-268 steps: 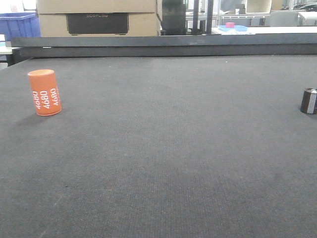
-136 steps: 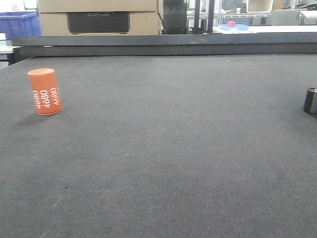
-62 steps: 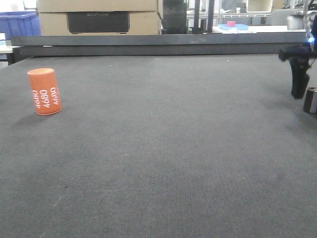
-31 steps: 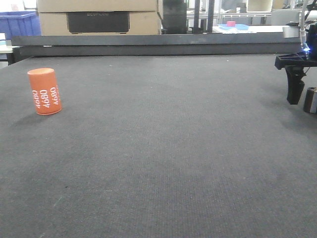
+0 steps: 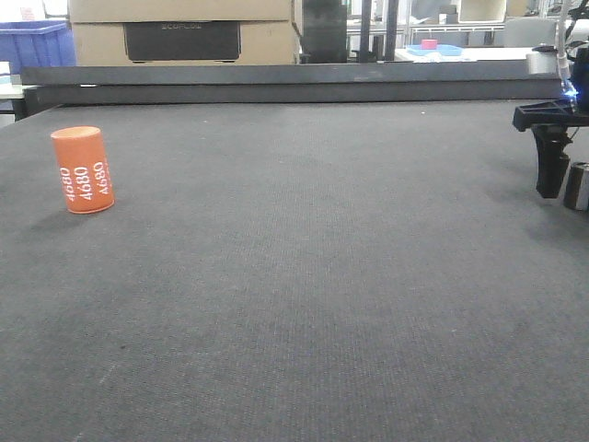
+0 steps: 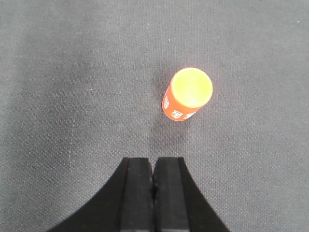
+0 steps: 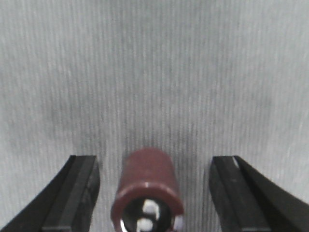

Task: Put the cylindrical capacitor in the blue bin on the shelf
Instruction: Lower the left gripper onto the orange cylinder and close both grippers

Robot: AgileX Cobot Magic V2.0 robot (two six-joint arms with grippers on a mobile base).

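The cylindrical capacitor needs to go in the blue bin, so my right gripper will next grab it by its sides (image 5: 578, 187) next to its terminal end.
The cylindrical capacitor (image 5: 577, 186), small and dark with a grey stripe, stands upright at the right edge of the grey mat. In the right wrist view the capacitor (image 7: 147, 181) sits between the spread fingers of my right gripper (image 7: 153, 159), which is open and touches neither side of it. Only one right finger (image 5: 552, 170) shows in the front view, just left of the capacitor. My left gripper (image 6: 153, 159) is shut on nothing, hanging above the mat a little short of the orange "4680" can (image 6: 188, 94). The shelf is out of view.
The orange can (image 5: 83, 170) stands upright at the mat's far left. A dark raised rail (image 5: 294, 83) runs along the mat's far edge. Behind it are cardboard boxes (image 5: 184, 32) and a blue crate (image 5: 32, 46) at the far left.
The right gripper came into view from the upper right and came down beside the capacitor; in the last half second its finger edged slightly right and lower. The orange can has not moved.
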